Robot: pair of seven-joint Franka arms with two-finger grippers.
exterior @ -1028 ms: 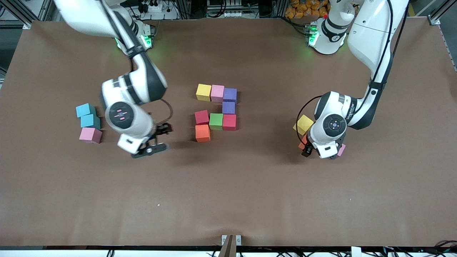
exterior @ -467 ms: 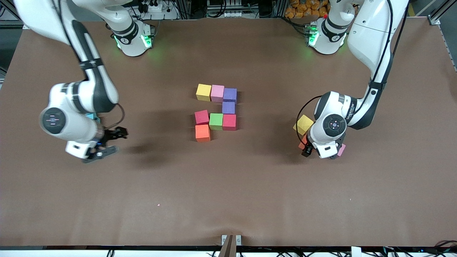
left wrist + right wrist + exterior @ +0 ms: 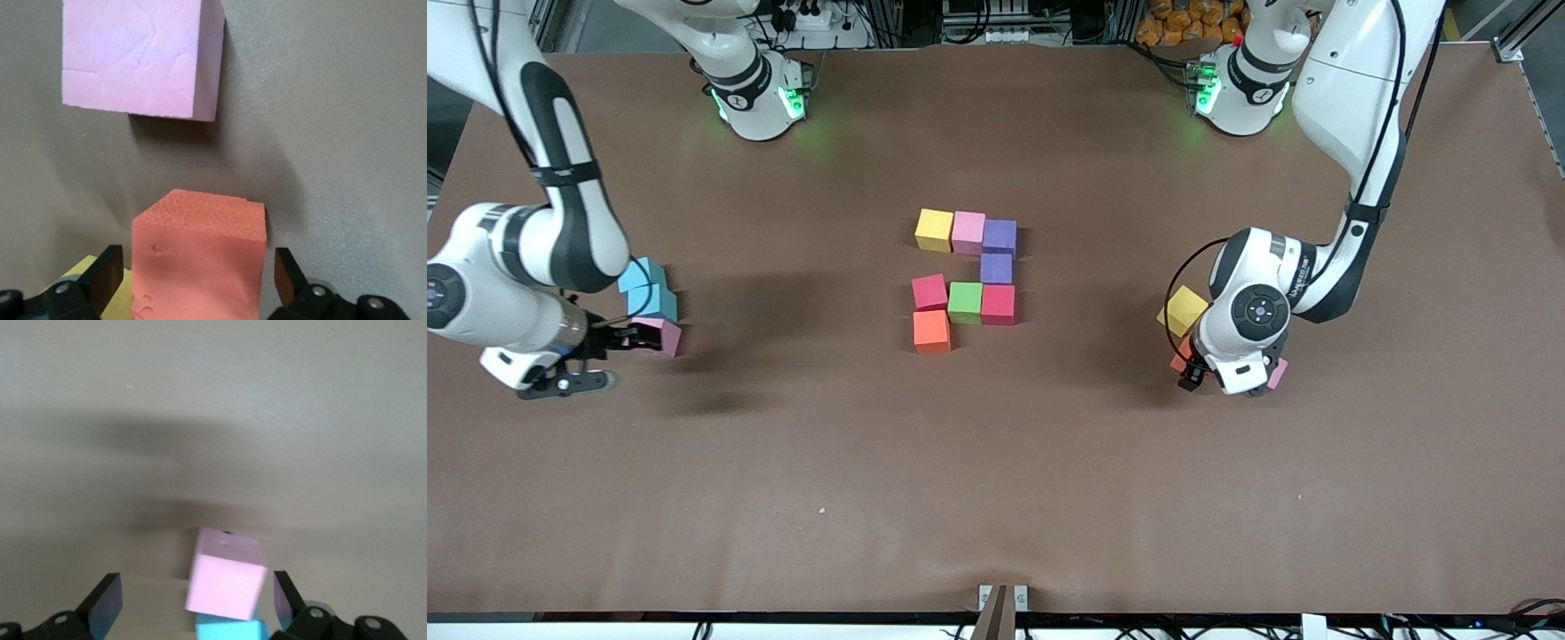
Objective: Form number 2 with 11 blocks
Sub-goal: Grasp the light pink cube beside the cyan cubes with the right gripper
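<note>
Next, the left gripper grabs the loose orange block (image 3: 200, 260) by its opposite sides to extend the number 2.
Eight blocks lie touching mid-table as part of the number 2: yellow (image 3: 934, 229), pink (image 3: 968, 232) and purple (image 3: 1000, 236) in a row, then a purple (image 3: 996, 267), red (image 3: 998, 304), green (image 3: 965, 302), red (image 3: 929, 292) and orange (image 3: 932, 331). My left gripper (image 3: 197, 277) is open, low over a loose orange block (image 3: 200, 260) that sits between its fingers with a gap on each side. A pink block (image 3: 140, 57) and a yellow one (image 3: 1183, 309) lie beside it. My right gripper (image 3: 614, 360) is open beside another pink block (image 3: 656, 336), which shows between its fingers (image 3: 107, 600) in the right wrist view.
Two cyan cubes (image 3: 640, 274) (image 3: 652, 302) touch the pink block at the right arm's end of the table. Bare brown table (image 3: 996, 480) stretches toward the front camera from all the blocks.
The right arm has swung from beside the middle blocks toward its own end of the table, to the pink block by the cyan cubes. The left arm has not moved.
</note>
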